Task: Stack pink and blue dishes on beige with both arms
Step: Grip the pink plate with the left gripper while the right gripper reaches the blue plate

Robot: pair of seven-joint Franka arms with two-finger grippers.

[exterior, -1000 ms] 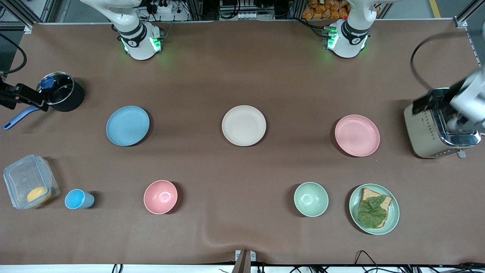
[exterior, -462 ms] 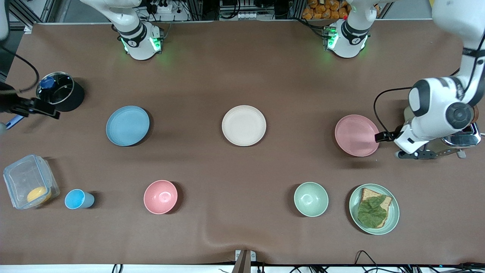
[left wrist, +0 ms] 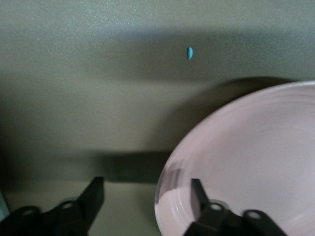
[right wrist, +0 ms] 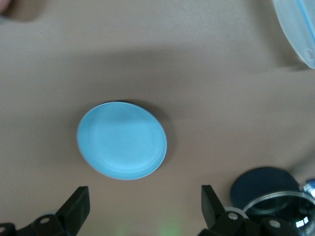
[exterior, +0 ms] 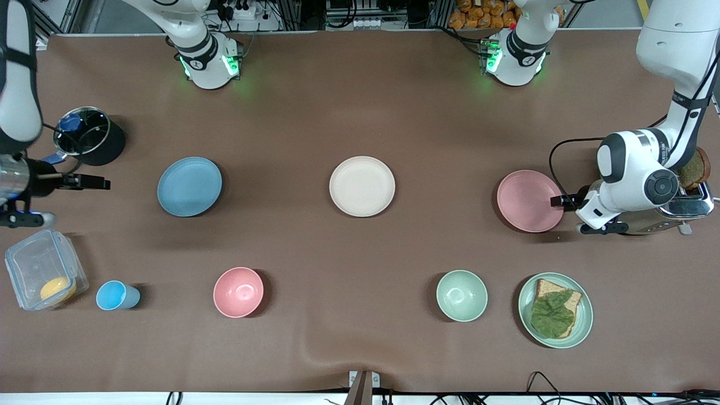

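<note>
Next, my right gripper grabs the blue plate by its thin rim [exterior: 160, 189], since the blue plate's broad round side [exterior: 190, 187] is wider than the gripper's open fingers.
Three flat plates lie in a row across the middle of the table: the blue plate [exterior: 189, 186] toward the right arm's end, the beige plate [exterior: 362, 186] in the middle and the pink plate [exterior: 529, 201] toward the left arm's end. My left gripper [exterior: 565, 202] sits low at the pink plate's rim on the toaster side. In the left wrist view it [left wrist: 146, 192] is open, one finger over the pink plate [left wrist: 256, 157] and one outside the rim. My right gripper [exterior: 104, 183] hangs open between the pot and the blue plate [right wrist: 122, 140], nothing between its fingers [right wrist: 78, 204].
A black pot with a glass lid [exterior: 90, 136] and a clear box [exterior: 42, 269] stand at the right arm's end. A toaster [exterior: 683, 209] stands beside the left gripper. Nearer the camera lie a blue cup [exterior: 115, 296], a pink bowl [exterior: 238, 292], a green bowl [exterior: 462, 295] and a green plate [exterior: 585, 320] with bread.
The left arm swung from the toaster down to the pink plate's rim and its jaws have narrowed. The right gripper moved from the pot toward the blue plate.
</note>
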